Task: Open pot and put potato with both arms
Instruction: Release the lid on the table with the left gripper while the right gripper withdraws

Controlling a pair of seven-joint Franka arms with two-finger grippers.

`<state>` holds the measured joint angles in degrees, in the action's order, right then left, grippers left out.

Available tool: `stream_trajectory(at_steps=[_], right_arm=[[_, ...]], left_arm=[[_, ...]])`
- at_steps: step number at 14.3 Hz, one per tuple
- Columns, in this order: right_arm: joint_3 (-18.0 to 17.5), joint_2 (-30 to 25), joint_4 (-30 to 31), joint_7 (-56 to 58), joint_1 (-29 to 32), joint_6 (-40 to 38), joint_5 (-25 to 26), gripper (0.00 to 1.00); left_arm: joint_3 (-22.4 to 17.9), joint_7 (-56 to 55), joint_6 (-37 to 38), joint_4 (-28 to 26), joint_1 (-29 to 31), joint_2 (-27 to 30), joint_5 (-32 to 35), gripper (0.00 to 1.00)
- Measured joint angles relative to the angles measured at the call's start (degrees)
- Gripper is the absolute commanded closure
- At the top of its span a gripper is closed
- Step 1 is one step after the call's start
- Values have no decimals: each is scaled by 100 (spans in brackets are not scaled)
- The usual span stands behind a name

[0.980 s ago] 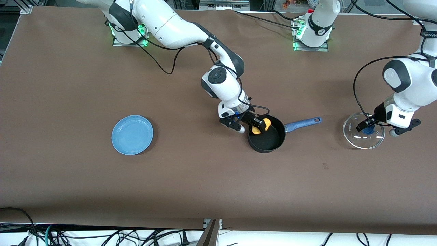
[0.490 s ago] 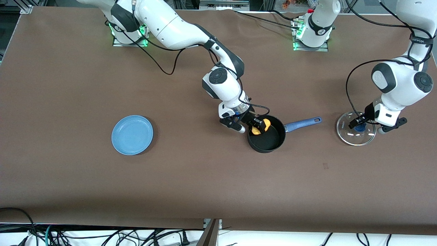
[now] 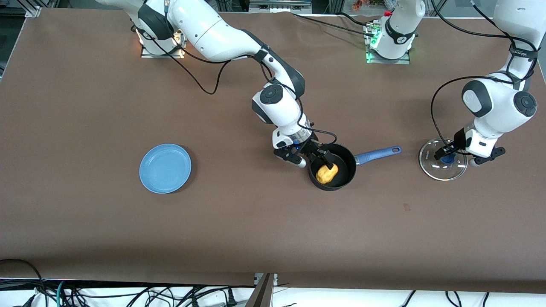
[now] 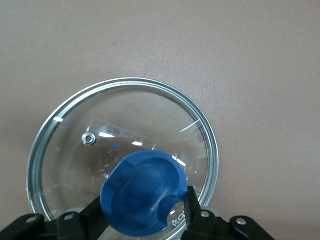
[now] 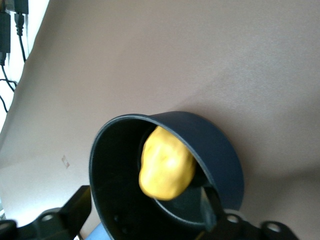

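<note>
My left gripper should release the lid now, because the lid's glass rim is low at the brown table and the lid would lie flat if I opened my gripper.
The black pot (image 3: pixel 349 169) stands uncovered at mid-table, its blue handle (image 3: pixel 378 153) pointing toward the left arm's end. The yellow potato (image 3: pixel 326 173) lies inside it, free of the fingers. My right gripper (image 3: pixel 320 158) is open, just over the pot's rim on the robots' side. In the right wrist view the potato (image 5: pixel 166 162) lies in the pot (image 5: pixel 220 155) ahead of the open right gripper (image 5: pixel 142 212). My left gripper (image 3: pixel 445 154) is shut on the blue knob (image 4: pixel 142 192) of the glass lid (image 3: pixel 443 169), low at the table toward the left arm's end.
A flat blue plate (image 3: pixel 165 168) lies toward the right arm's end of the table. The lid (image 4: pixel 125 115) fills about a third of the left wrist view, over brown tabletop. Dark cables hang from both arms.
My right gripper has opened and the potato has dropped from it into the pot. My left gripper has carried the lid a little toward the pot and lower.
</note>
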<state>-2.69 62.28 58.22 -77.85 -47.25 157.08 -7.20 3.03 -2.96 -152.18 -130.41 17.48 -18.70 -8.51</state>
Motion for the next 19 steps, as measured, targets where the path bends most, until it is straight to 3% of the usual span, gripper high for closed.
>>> stream_trajectory(at_steps=[1,3,7,9,16,19], right_arm=[[12,-32,-30,0,4,-95,0,0],[57,-207,-147,0,42,-580,0,0],[89,-1037,-251,256,451,-2166,-1,0],[88,-1369,-249,666,724,-2981,-2,0],[118,-2707,41,3239,1971,-6080,-6,0],[133,-3545,785,4198,2546,-6571,-12,0]], left_arm=[[0,4,-3,-1,0,0,0,42],[0,75,-15,-2,1,-2,0,28],[-9,232,-64,-17,31,-119,0,18],[-11,250,-75,-17,38,-138,0,8],[-91,455,-48,158,45,-91,0,5],[-175,456,895,667,45,117,0,5]])
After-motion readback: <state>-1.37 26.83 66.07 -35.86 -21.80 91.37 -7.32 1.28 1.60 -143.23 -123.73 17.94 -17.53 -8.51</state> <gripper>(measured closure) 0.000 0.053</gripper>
